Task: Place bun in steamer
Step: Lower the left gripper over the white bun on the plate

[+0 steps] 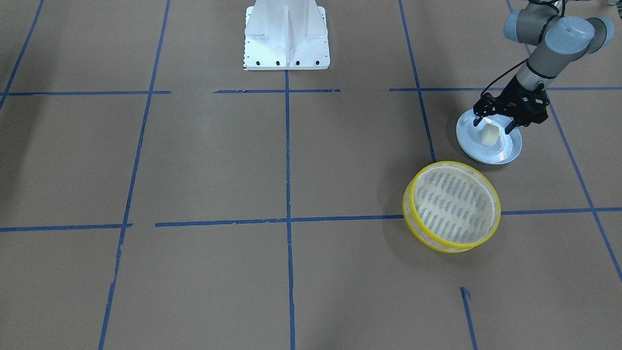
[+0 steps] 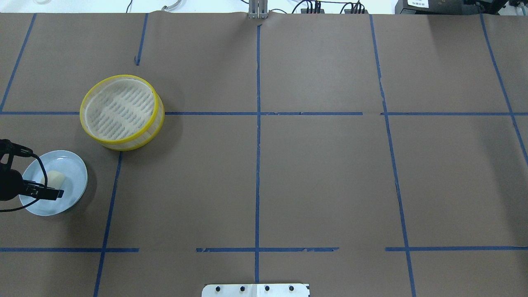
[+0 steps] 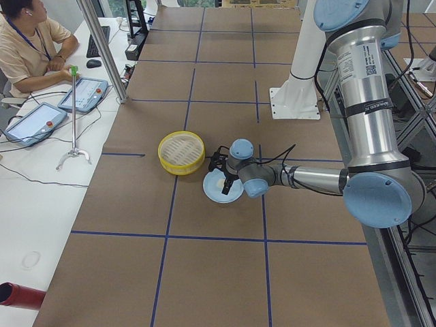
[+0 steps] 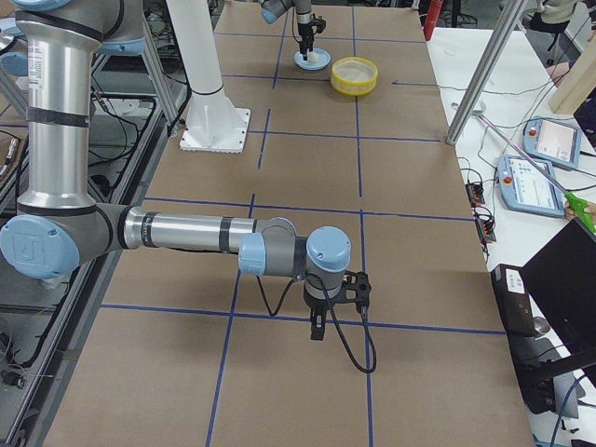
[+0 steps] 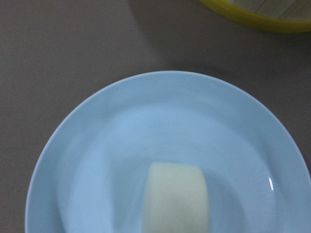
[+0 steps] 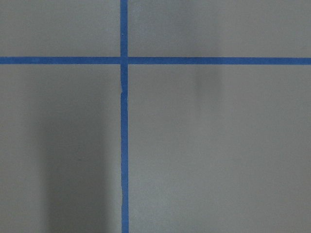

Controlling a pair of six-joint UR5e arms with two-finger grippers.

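Note:
My left gripper picks up the cream-white bun (image 1: 490, 135) (image 5: 175, 204) by its sides next.
The bun (image 1: 489, 135) is a small cream-white lump lying on a pale blue plate (image 1: 511, 146). It also shows in the overhead view (image 2: 56, 178) and the left wrist view (image 5: 177, 199). My left gripper (image 1: 492, 125) is open just above the plate, one finger on each side of the bun, not closed on it. The steamer (image 1: 457, 164), a yellow-rimmed basket with a slotted floor, stands empty beside the plate (image 2: 119, 76). My right gripper (image 4: 333, 312) hangs open over bare table far from both.
The table is brown paper with a grid of blue tape lines. The robot's white base (image 1: 286, 36) stands at the table's middle edge. An operator (image 3: 27, 41) sits at a side desk with tablets.

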